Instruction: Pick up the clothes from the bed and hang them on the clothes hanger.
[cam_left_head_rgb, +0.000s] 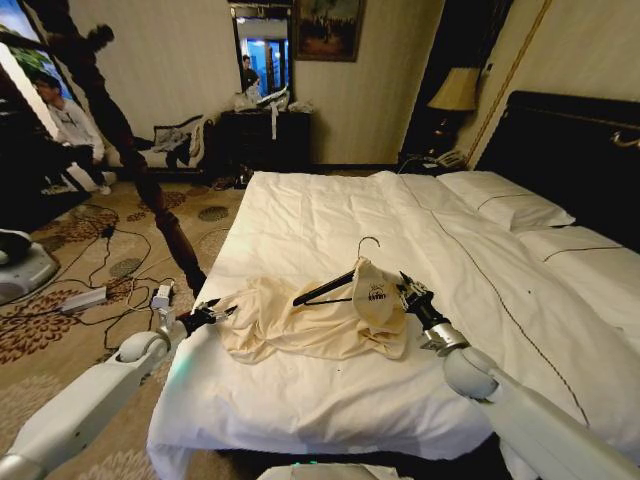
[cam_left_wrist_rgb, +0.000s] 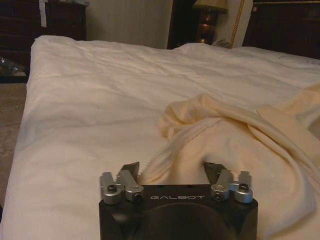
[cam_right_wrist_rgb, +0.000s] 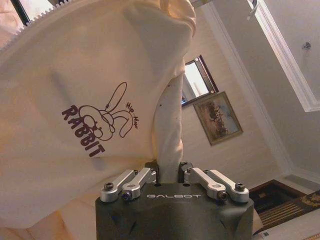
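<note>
My left gripper grabs the shirt by its thin stitched edge (cam_left_head_rgb: 231, 309) next, as that edge stands up while my right gripper holds the printed side up off the duvet (cam_left_head_rgb: 330, 210).
The cream clothes (cam_left_head_rgb: 300, 328) lie crumpled on the near part of the bed's white duvet (cam_left_head_rgb: 330, 210). My right gripper (cam_left_head_rgb: 405, 292) is shut on a fold by the neck and holds it up, so the rabbit-print label (cam_left_head_rgb: 375, 292) faces out. In the right wrist view the fabric (cam_right_wrist_rgb: 75, 100) rises from between the closed fingers (cam_right_wrist_rgb: 150, 172). The black clothes hanger (cam_left_head_rgb: 330, 285) pokes out of the raised neck, hook (cam_left_head_rgb: 368, 243) up, its far end hidden in the cloth. My left gripper (cam_left_head_rgb: 215, 312) is open at the shirt's left edge, the hem (cam_left_wrist_rgb: 165, 160) lying between its fingers (cam_left_wrist_rgb: 131, 172).
White pillows (cam_left_head_rgb: 505, 205) and the dark headboard (cam_left_head_rgb: 570, 150) are at the right. A bedside lamp (cam_left_head_rgb: 455, 90) stands behind. On the carpet left of the bed lie cables and a power strip (cam_left_head_rgb: 160, 297), with a dark slanted pole (cam_left_head_rgb: 150, 200). A dresser (cam_left_head_rgb: 265, 135) stands against the far wall.
</note>
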